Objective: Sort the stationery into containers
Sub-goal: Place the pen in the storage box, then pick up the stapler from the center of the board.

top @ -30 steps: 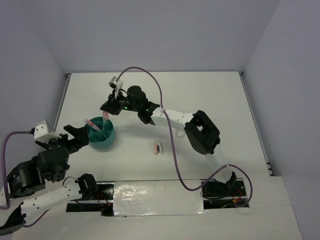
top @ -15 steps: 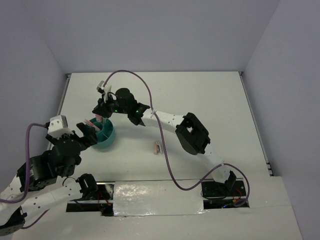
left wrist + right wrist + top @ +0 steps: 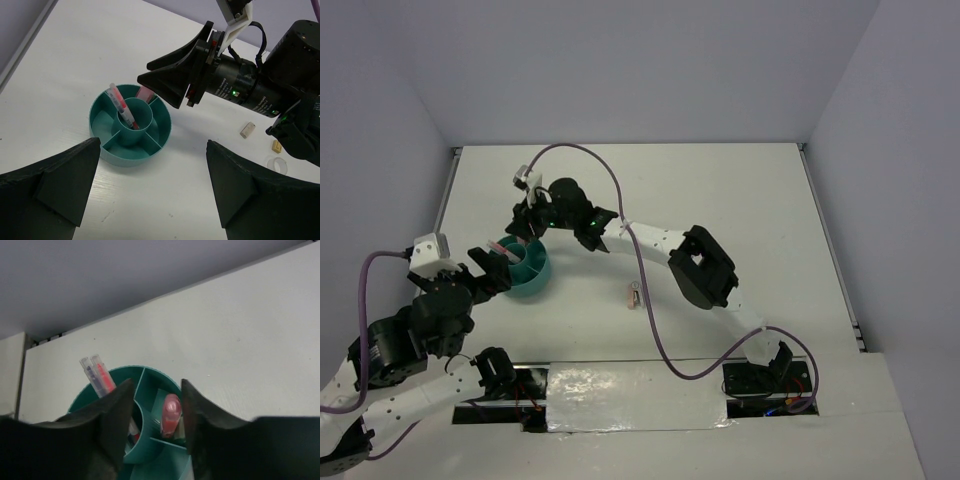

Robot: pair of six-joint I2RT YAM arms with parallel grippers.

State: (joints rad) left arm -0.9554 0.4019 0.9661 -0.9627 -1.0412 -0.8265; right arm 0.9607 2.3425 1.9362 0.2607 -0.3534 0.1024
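I will next use my left gripper to grab across the pink-white clip's straight end, so that the clip's round end stays free for a handover to my right gripper.
The round teal organizer (image 3: 528,270) stands on the table at the left. Two thin pens (image 3: 121,103) stand in its centre cup. The pink stick (image 3: 171,415) leans in an outer compartment, with a pale green piece (image 3: 180,428) beside it. My right gripper (image 3: 520,230) hangs over that compartment, open, its fingers (image 3: 117,410) either side of the stick without touching it. My left gripper (image 3: 490,268) is open and empty just left of the organizer. The pink-white clip (image 3: 634,294) lies on the table to the right.
In the left wrist view a small pale piece (image 3: 247,129), a tan nub (image 3: 276,146) and a clear tape ring (image 3: 276,164) lie on the table right of the organizer. The right arm (image 3: 665,245) and its purple cable (image 3: 645,300) cross the middle. Walls close the back and sides.
My right gripper moved left over the organizer, and the pink stick now stands in a compartment. My left gripper swung in toward the organizer's left side.
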